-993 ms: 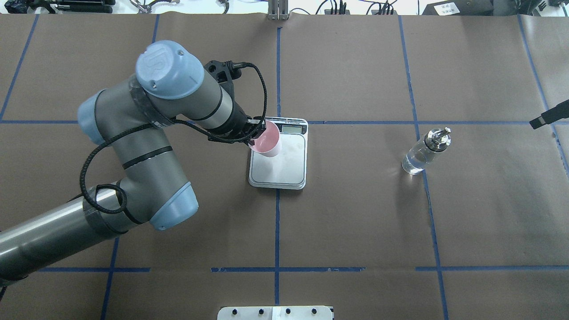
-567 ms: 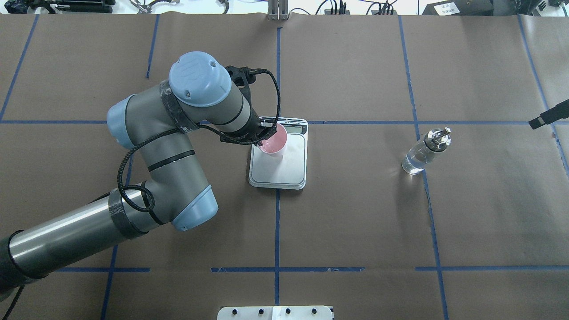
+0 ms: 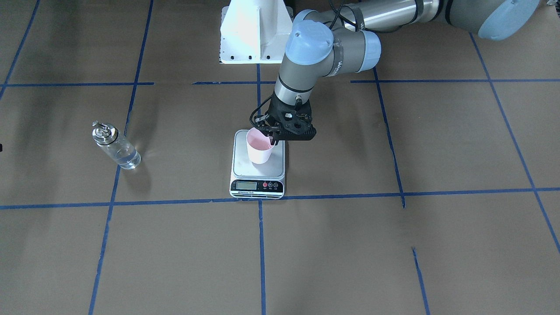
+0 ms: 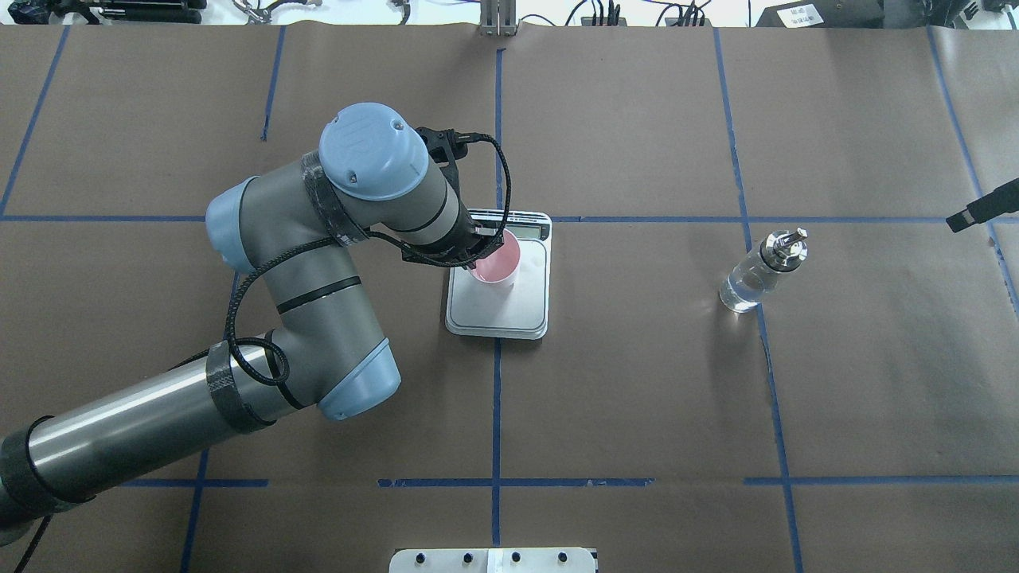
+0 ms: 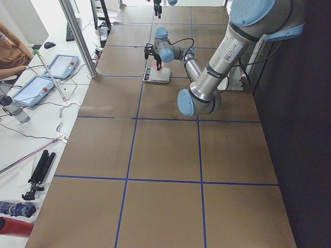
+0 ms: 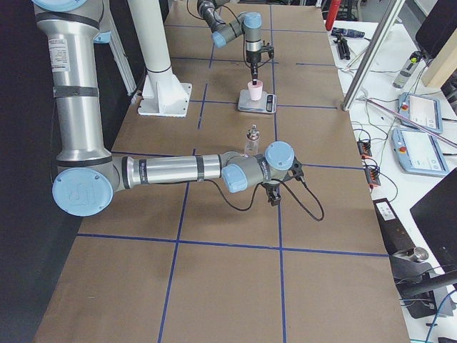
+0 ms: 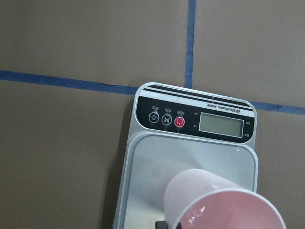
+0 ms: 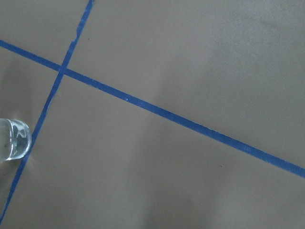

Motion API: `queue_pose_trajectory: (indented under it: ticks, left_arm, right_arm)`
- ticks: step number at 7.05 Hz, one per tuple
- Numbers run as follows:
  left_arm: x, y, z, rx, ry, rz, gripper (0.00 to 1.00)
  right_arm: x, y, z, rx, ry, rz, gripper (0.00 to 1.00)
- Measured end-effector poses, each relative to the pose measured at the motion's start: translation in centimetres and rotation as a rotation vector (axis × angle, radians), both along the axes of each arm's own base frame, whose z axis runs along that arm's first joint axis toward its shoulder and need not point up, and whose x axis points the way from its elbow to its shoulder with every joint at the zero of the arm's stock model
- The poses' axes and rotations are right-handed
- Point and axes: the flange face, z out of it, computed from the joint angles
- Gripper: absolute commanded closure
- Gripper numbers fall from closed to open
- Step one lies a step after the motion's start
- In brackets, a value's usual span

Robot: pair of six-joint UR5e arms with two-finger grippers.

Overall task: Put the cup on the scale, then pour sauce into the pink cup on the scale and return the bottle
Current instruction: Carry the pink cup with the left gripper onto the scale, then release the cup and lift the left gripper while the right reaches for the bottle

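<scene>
The pink cup rests its base on the scale's silver platform and would stand, so my left gripper opens now.
The pale pink cup stands upright over the silver platform of the scale, toward its back half; I cannot tell whether its base touches. My left gripper is shut on the cup's rim at the left edge. In the overhead view the cup sits over the scale. The left wrist view shows the cup over the scale. The clear bottle with a silver pourer stands upright and alone on the right. My right gripper hovers near the bottle; I cannot tell if it is open.
Brown paper with blue tape lines covers the table. The white robot base stands behind the scale. A black part of the right arm pokes in at the overhead view's right edge. The bottle's base shows in the right wrist view.
My left arm has moved right with the cup, carrying it from the scale's left edge to over the platform. The bottle and right arm have not moved.
</scene>
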Motion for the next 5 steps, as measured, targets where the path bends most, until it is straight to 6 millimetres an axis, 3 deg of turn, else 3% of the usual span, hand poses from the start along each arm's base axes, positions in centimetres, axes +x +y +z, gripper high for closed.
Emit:
queue_pose_trajectory:
  ticks: [1,2,3,4,5]
  left_arm:
    - [0.03,0.02,-0.08,0.001,0.001,0.001,0.97]
    - [0.05,0.05,-0.07,0.001,0.001,0.001,0.83]
    - [0.05,0.05,-0.04,0.001,0.0,0.001,0.6]
    - [0.05,0.05,-0.01,0.001,0.0,0.001,0.52]
    - [0.03,0.07,0.05,0.001,0.001,0.002,0.52]
  right_arm:
    - [0.0,0.0,0.04,-0.001,0.0,0.0,0.0]
    - [0.0,0.0,0.06,-0.001,0.0,0.0,0.0]
    - [0.0,0.0,0.06,-0.001,0.0,0.0,0.0]
    - [0.0,0.0,0.04,-0.001,0.0,0.0,0.0]
    - [0.0,0.0,0.04,-0.001,0.0,0.0,0.0]
